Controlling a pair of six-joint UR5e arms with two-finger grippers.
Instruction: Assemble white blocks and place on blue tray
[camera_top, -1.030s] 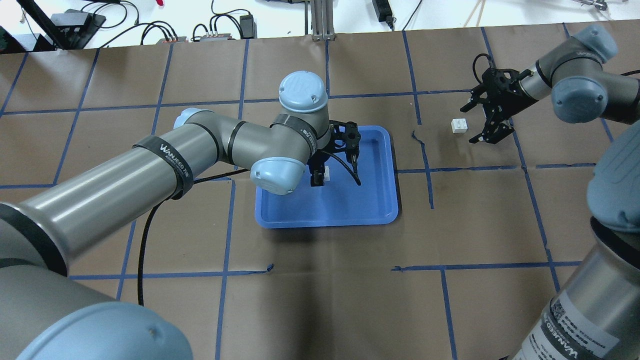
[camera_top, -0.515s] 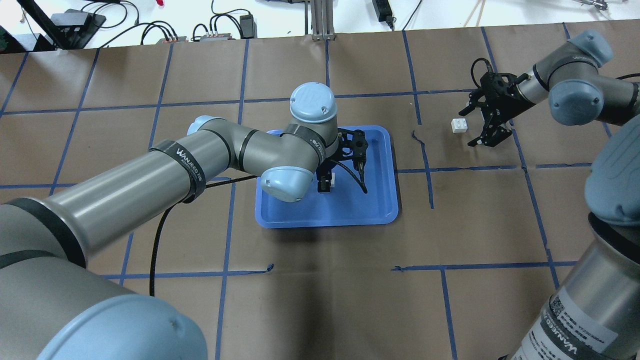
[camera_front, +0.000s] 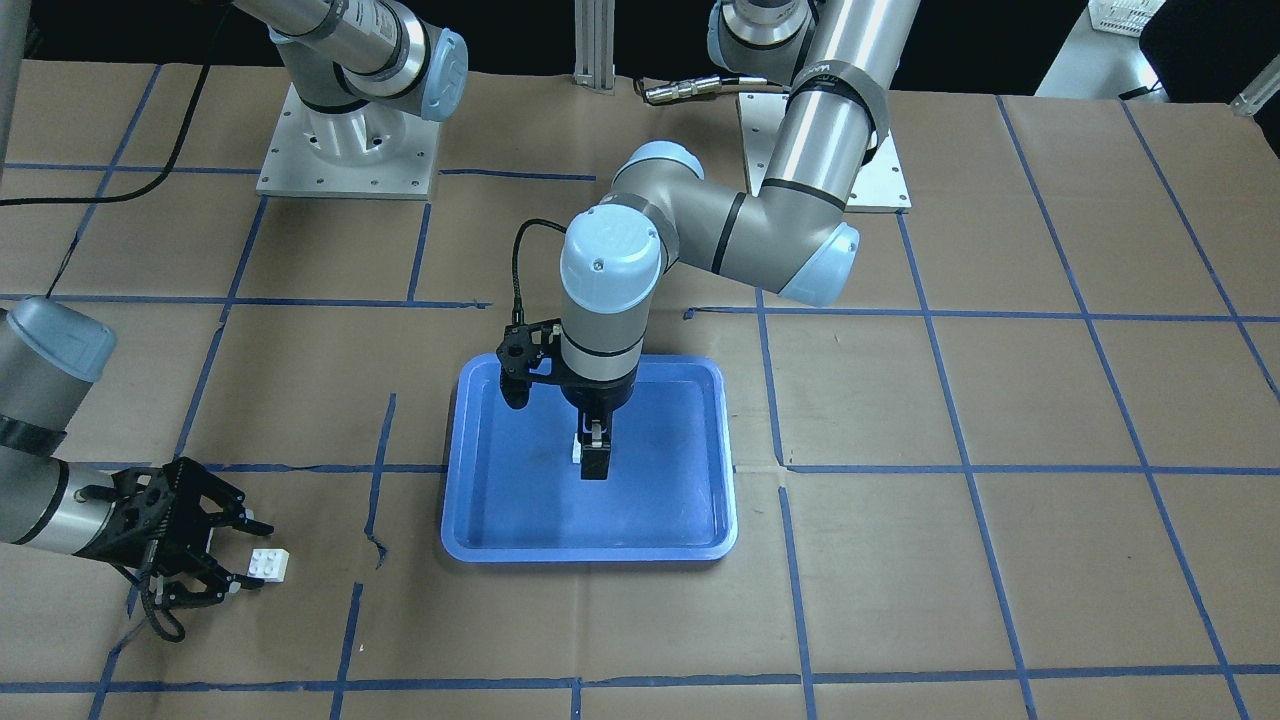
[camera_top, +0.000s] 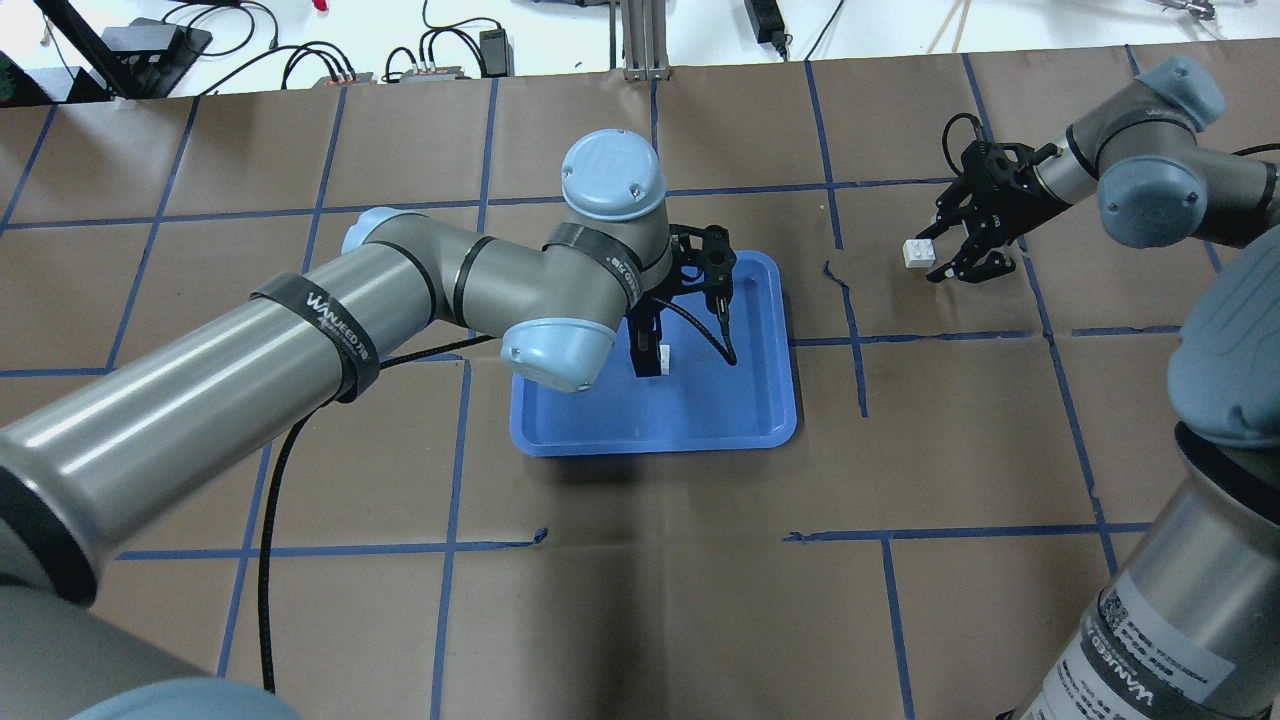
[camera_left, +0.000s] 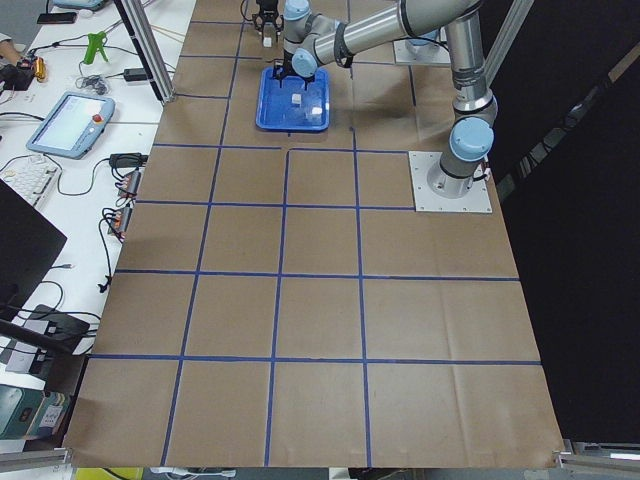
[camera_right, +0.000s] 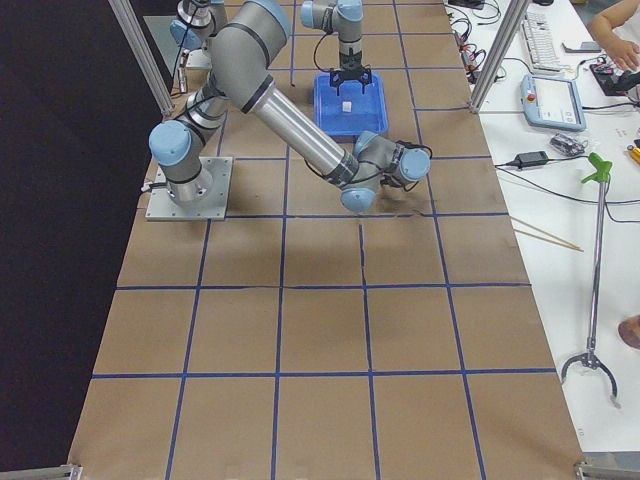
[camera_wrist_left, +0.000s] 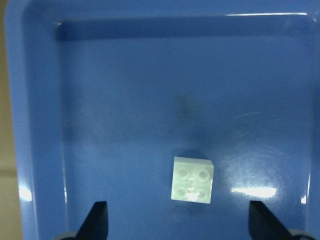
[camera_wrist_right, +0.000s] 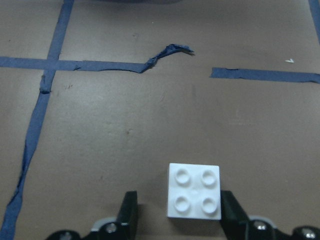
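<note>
My right gripper grabs the second white block's smooth studless sides next, to assemble the white blocks on the blue tray (camera_front: 588, 504).
The blue tray (camera_top: 655, 444) lies mid-table; it also shows in the front view (camera_front: 590, 551). One white block (camera_top: 663, 356) sits on the tray floor. My left gripper (camera_top: 650, 358) hangs over it, open, and the left wrist view shows the block (camera_wrist_left: 192, 179) just above the line between the two fingertips (camera_wrist_left: 98, 220), not gripped. The second white block (camera_top: 917, 252) lies on the brown paper at the right. My right gripper (camera_top: 945, 256) is open and low. In the right wrist view this block (camera_wrist_right: 194, 191) sits between its fingers (camera_wrist_right: 128, 210), nearer the right one.
Blue tape lines cross the brown paper, and a torn tape end (camera_top: 830, 270) lies between the tray and the right block. The left arm's black cable (camera_top: 285, 470) trails over the table. Cables and power bricks lie beyond the far edge (camera_top: 430, 60).
My right gripper has moved down so that its fingers now flank the loose block. My left gripper has shifted slightly over the tray and opened above its block.
</note>
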